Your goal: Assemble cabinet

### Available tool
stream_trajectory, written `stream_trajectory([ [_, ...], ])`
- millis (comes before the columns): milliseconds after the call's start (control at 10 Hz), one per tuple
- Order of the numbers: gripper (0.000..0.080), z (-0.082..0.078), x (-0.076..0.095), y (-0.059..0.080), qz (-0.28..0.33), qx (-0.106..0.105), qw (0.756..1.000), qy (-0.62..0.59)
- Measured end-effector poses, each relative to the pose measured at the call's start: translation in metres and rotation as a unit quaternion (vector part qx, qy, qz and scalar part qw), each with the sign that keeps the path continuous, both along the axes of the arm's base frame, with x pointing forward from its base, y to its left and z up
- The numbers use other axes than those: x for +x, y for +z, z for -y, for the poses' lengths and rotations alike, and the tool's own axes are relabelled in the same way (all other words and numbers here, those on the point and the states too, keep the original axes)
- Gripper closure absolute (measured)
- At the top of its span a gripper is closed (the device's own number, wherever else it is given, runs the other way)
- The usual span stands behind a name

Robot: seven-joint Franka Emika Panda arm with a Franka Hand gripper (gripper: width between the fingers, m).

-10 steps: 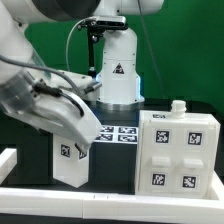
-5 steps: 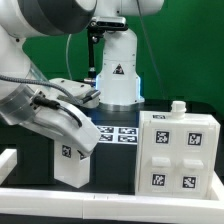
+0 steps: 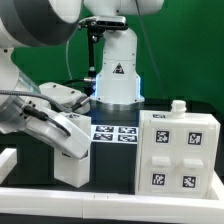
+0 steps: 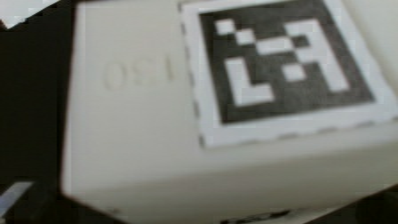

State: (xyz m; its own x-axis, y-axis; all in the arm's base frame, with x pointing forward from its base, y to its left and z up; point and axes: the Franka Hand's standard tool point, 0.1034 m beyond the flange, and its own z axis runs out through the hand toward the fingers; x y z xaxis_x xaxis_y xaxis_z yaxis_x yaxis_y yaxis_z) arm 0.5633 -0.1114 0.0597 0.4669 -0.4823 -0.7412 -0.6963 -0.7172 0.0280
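The gripper next needs to grab the smaller white panel piece by its sides [image 3: 72,155] beside the piece's tag, to fit the piece onto the cabinet [image 3: 180,150].
The cabinet [image 3: 180,150], a large white box with recessed panels and several tags, stands at the exterior view's right, with a small knob [image 3: 177,105] on top. A smaller white panel piece [image 3: 72,165] with more than one tag stands at the lower left. My gripper [image 3: 72,137] hangs right over its top, jaws spread wide, and no grip on it shows. In the wrist view the panel piece's white face and tag [image 4: 285,65] fill the picture, very close and blurred. My fingertips show at the lower corners there.
The marker board [image 3: 117,133] lies flat on the black table between the panel piece and the cabinet. A low white rail [image 3: 110,200] runs along the front edge. The arm's white base column [image 3: 117,70] stands behind the board.
My arm has swung toward the exterior view's left and lower over the panel piece. The piece has stayed where it was. The jaws keep the same width.
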Motion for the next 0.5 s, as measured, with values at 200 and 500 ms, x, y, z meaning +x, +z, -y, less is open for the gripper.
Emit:
stream_trajectory([
  [200, 0.0002, 0.0026, -0.0163, -0.0011, -0.104, 0.042, 0.994, -0.012],
  [500, 0.0002, -0.0041, -0.0078, -0.0024, -0.091, 0.034, 0.995, -0.006],
])
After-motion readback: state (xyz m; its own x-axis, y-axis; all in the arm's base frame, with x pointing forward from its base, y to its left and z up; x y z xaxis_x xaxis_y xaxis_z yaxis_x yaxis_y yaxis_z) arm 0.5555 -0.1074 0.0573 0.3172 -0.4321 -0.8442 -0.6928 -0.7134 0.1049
